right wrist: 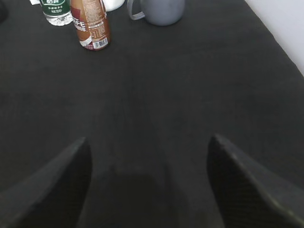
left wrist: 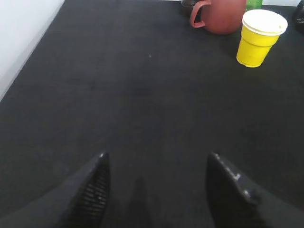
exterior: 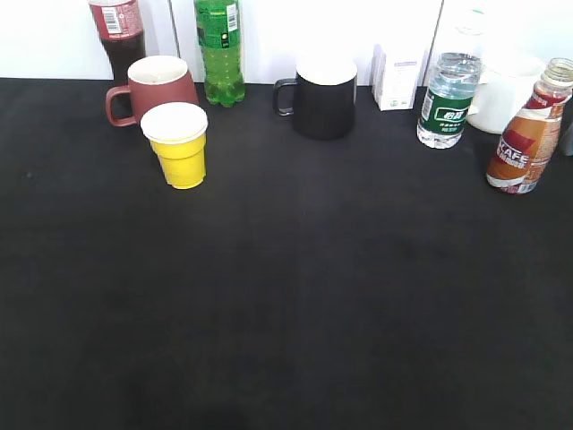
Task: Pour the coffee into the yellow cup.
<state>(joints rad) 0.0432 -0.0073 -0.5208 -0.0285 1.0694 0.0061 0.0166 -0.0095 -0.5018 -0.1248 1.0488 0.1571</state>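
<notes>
Next, the left gripper takes hold of the yellow cup by its body below the white rim (exterior: 181, 163) to keep the cup steady for the coffee (exterior: 521, 143).
The coffee bottle (exterior: 528, 133) with its orange, white and red "CAFE" label stands uncapped at the far right of the black table; it also shows in the right wrist view (right wrist: 92, 26). The yellow cup (exterior: 179, 146) with white rim stands upright at the back left, just in front of a brownish-red mug; it also shows in the left wrist view (left wrist: 259, 39). My left gripper (left wrist: 156, 159) is open and empty, well short of the cup. My right gripper (right wrist: 149, 142) is open and empty, well short of the bottle. Neither gripper shows in the exterior view.
Along the back stand a brownish-red mug (exterior: 152, 88), a cola bottle (exterior: 116, 31), a green soda bottle (exterior: 220, 49), a black mug (exterior: 322, 97), a white carton (exterior: 397, 78), a water bottle (exterior: 448, 98) and a white mug (exterior: 506, 94). A grey mug (right wrist: 159, 10) shows beside the coffee.
</notes>
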